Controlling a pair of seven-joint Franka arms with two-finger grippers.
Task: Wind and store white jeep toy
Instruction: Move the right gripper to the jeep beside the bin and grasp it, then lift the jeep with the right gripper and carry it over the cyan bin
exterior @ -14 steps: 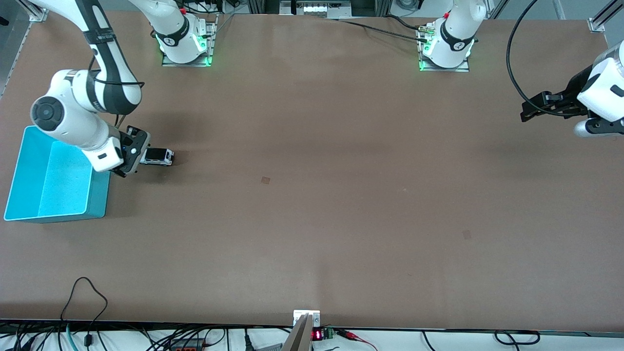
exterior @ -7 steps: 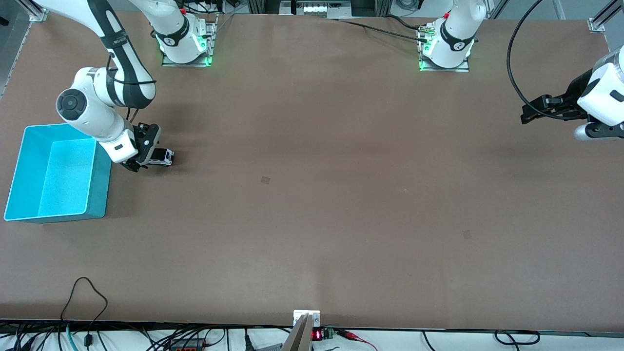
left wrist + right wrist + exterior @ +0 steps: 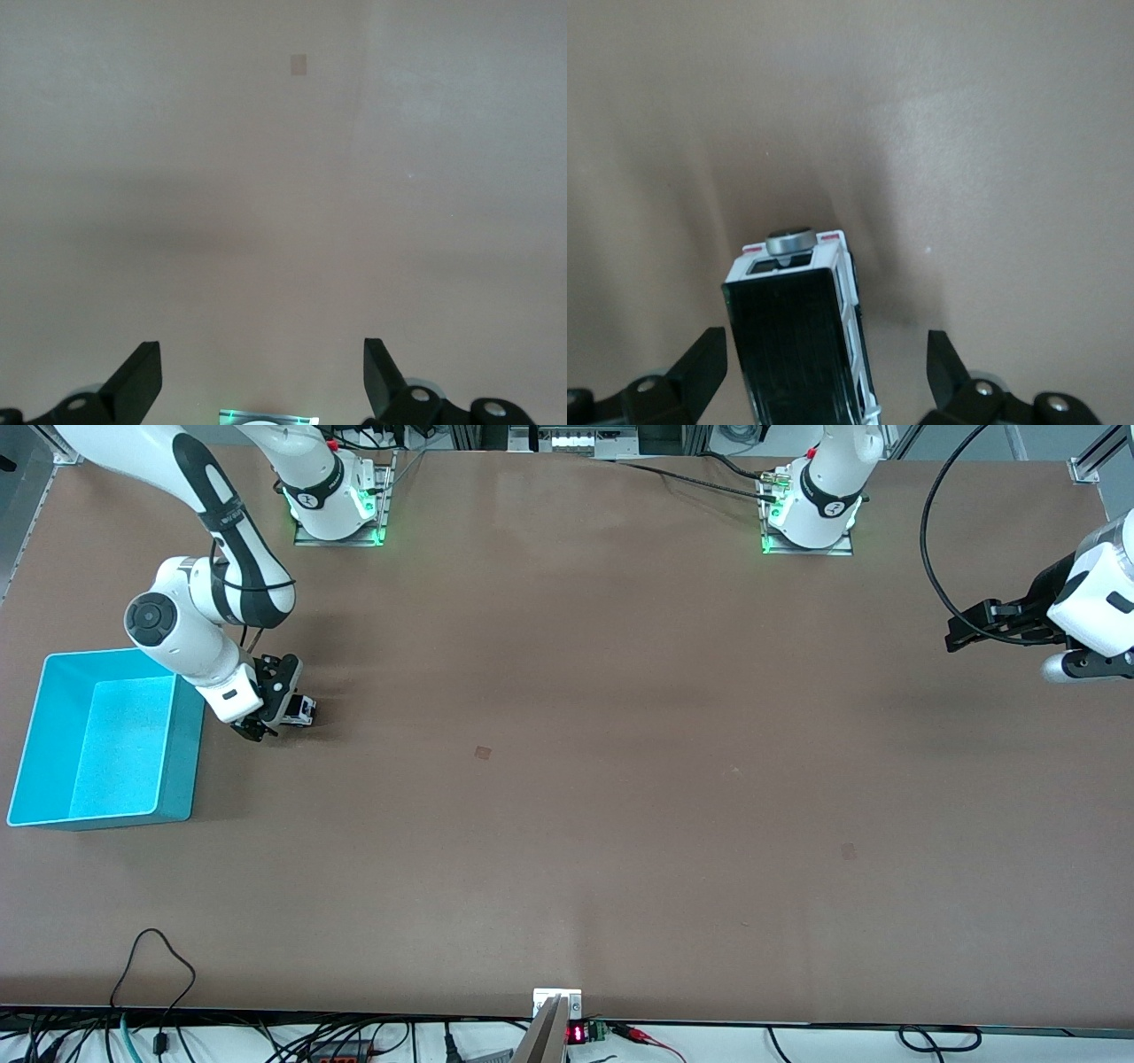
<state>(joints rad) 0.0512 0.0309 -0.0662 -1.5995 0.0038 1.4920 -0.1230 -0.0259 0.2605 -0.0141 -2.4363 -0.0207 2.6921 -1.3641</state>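
In the right wrist view the right gripper's fingers stand on either side of the jeep's black roof, so it is now time to close on the jeep.
The white jeep toy stands on the table beside the teal bin, toward the right arm's end. In the right wrist view its black roof lies between my open fingers, with a spare wheel at its end. My right gripper is low over the jeep, open, with a gap on each side of it. My left gripper is open and empty, held above bare table at the left arm's end, where the arm waits.
The teal bin's inside shows nothing in it. Small darker patches mark the brown tabletop. The arm bases stand along the edge farthest from the front camera. Cables hang along the nearest edge.
My right gripper has moved from beside the bin toward the jeep and now straddles it. The jeep has not moved. The left arm has barely moved.
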